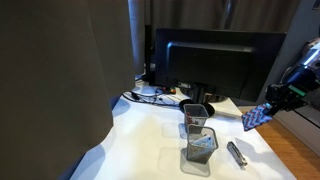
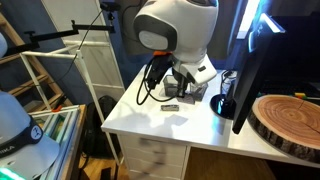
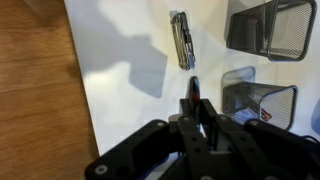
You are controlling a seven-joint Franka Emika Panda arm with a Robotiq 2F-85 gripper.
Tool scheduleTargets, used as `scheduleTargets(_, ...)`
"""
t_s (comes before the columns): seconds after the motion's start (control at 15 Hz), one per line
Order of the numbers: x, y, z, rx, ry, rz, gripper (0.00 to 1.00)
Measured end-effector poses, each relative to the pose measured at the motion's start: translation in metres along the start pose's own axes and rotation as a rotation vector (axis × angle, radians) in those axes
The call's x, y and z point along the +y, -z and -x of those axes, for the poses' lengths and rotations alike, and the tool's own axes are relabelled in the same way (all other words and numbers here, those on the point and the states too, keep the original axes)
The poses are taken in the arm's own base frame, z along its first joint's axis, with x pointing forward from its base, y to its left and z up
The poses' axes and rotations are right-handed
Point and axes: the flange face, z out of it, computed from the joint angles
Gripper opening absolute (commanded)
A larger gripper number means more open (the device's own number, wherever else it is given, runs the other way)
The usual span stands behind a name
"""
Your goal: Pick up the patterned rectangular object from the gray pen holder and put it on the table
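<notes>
The patterned rectangular object is well above the white table and would fall if I opened now, so my gripper must hold it until it's lower.
My gripper [image 1: 273,101] is shut on the patterned rectangular object [image 1: 255,117], a small flat blue and reddish piece, and holds it in the air above the right side of the white table [image 1: 145,140]. In the wrist view the piece [image 3: 192,92] shows edge-on between the fingers [image 3: 196,116], over bare tabletop [image 3: 120,60]. The gray pen holder [image 1: 200,148], a light wire-mesh cup, stands near the table's front; it also shows in the wrist view [image 3: 265,102] at the top right. The gripper is apart from it.
A darker black mesh cup [image 1: 196,112] stands behind the gray one, also in the wrist view [image 3: 272,28]. A silver elongated gadget [image 1: 236,153] [image 3: 181,40] lies on the table, seen ahead of the gripper. A monitor [image 1: 215,65] and cables stand at the back. The wooden floor [image 3: 35,90] lies beyond the table edge.
</notes>
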Motion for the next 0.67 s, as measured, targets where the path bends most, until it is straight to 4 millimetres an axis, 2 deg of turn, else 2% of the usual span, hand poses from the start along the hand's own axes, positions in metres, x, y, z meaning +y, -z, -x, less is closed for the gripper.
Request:
scheduleTargets(0.27,0.008,-0.009,-0.006,-0.006,0.041,-0.026,0.04)
scheduleTargets(0.67,0.025,-0.032,-0.037,-0.004,0.150,-0.058,0.04)
